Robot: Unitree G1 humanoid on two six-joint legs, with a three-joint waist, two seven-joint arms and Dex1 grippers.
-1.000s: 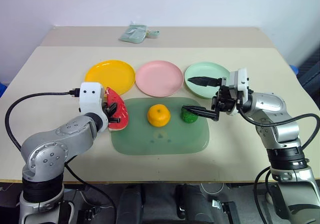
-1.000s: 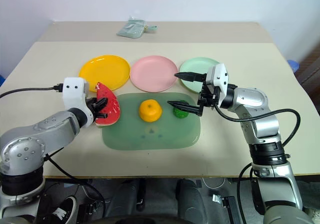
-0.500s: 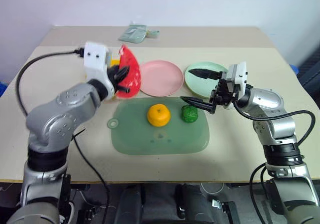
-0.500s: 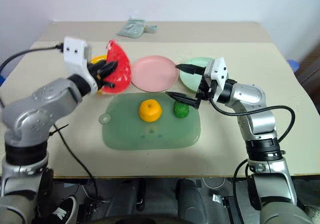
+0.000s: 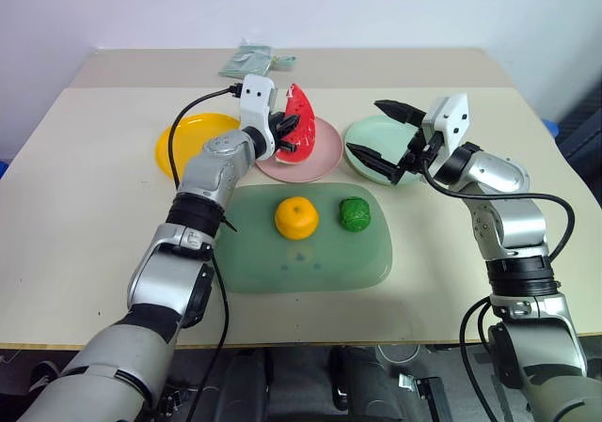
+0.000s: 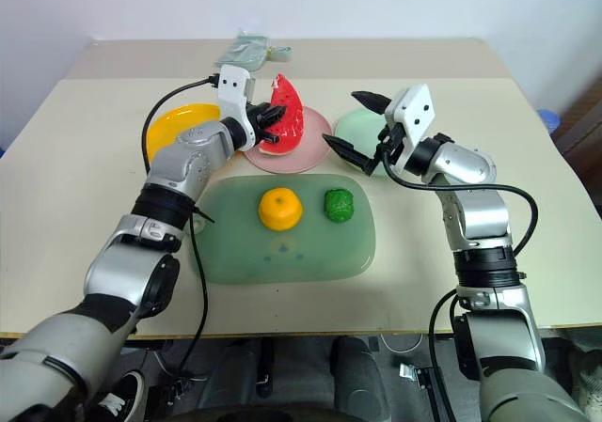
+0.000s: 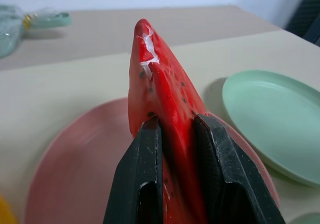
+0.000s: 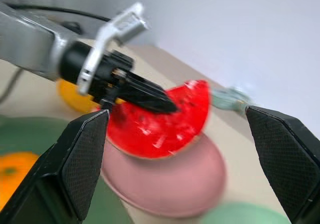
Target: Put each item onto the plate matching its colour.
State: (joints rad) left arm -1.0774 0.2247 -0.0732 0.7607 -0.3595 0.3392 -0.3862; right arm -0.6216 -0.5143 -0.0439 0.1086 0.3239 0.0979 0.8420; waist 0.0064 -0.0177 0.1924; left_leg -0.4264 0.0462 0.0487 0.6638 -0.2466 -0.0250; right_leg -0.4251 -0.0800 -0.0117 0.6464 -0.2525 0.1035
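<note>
The wedge's lower edge [image 5: 293, 161] is over the pink plate [image 5: 315, 159], inside the plate's rim, and the wedge would land on it, so it is time for my left gripper to open.
My left gripper [image 5: 285, 129] is shut on the red watermelon wedge [image 5: 301, 121], which it holds upright just above the pink plate [image 5: 315, 159]. In the left wrist view both black fingers [image 7: 142, 179] pinch the wedge [image 7: 160, 94] over the pink plate [image 7: 75, 169]. The round orange fruit [image 5: 296, 217] and the dark-green bumpy lump [image 5: 356, 213] lie on the translucent green mat [image 5: 301, 253]. My right gripper [image 5: 369, 131] hangs open and empty over the mint plate [image 5: 372, 164], right of the wedge. The yellow plate [image 5: 193, 138] lies at the left.
A pale green packet [image 5: 252, 60] lies at the table's far edge. A black cable [image 5: 202, 102] arcs from my left wrist over the yellow plate. The three plates stand in a row behind the mat.
My left arm has carried the wedge rightward and forward, from near the yellow plate to above the pink plate. My right gripper has lifted away from the green lump to over the mint plate, still open.
</note>
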